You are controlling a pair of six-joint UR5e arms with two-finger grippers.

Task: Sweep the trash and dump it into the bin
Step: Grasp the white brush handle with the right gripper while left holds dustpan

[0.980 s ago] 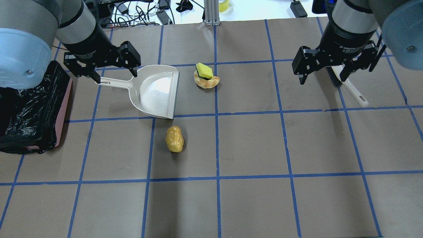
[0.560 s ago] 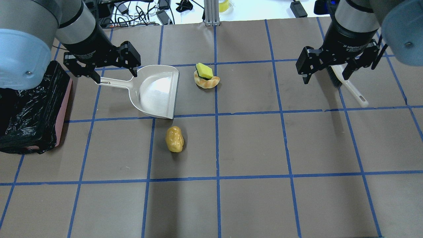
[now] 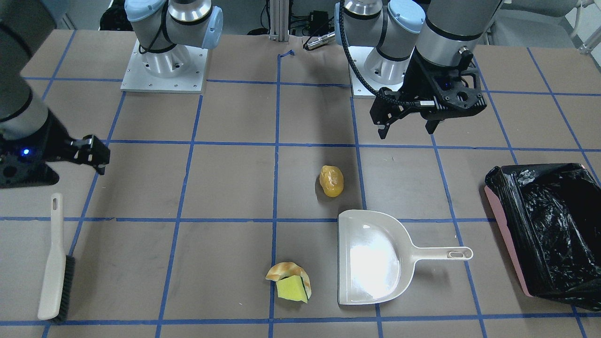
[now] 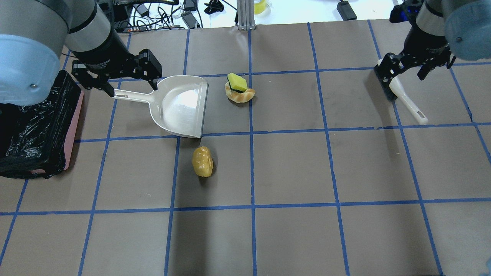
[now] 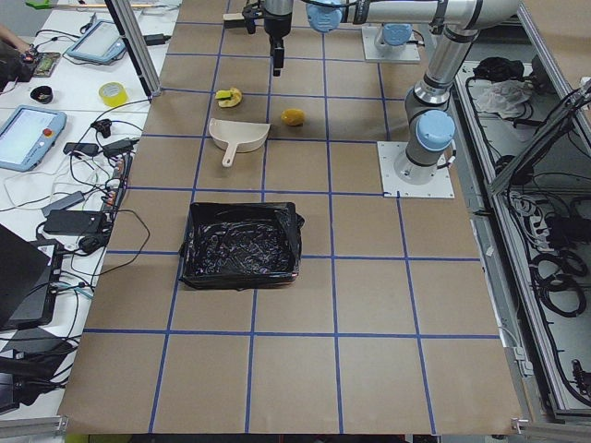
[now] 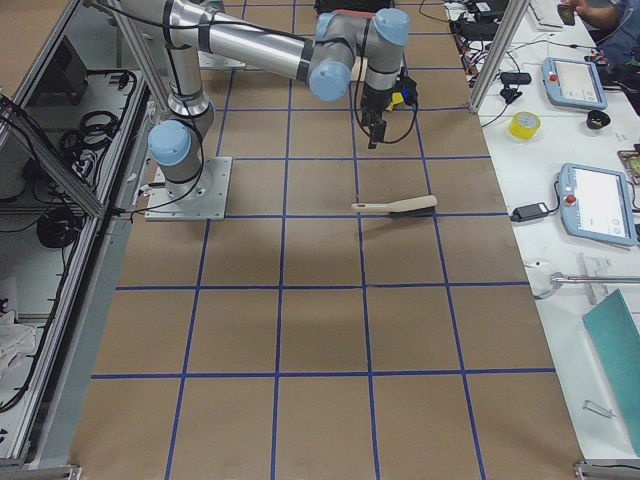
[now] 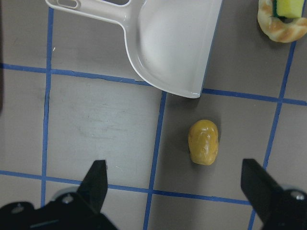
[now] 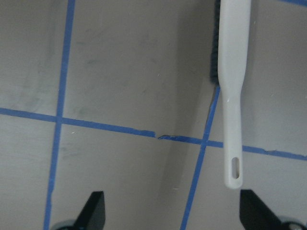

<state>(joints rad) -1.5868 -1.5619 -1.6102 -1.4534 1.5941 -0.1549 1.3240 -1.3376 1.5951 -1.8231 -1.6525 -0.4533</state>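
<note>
My right gripper grabs the white brush by its slim handle next. Then the brush sweeps the trash into the dustpan.
The glossy orange-yellow potato lump lies on the table just in front of the cream dustpan. The croissant piece with its yellow-green wedge lies beside the pan's open edge. The pink bin with a black bag stands at the left edge. My left gripper is open and empty, above the table near the potato. My right gripper is open and empty, near the handle end of the white brush. The left wrist view shows the potato, the dustpan and the croissant.
The brush lies flat at the table's far right, handle toward the robot; it also shows in the right wrist view. Cables and devices lie beyond the far edge. Blue tape lines grid the brown table.
My right gripper has moved right and back, from beside the brush to near its handle end. My left gripper has hardly moved. The trash, dustpan and brush lie as before.
</note>
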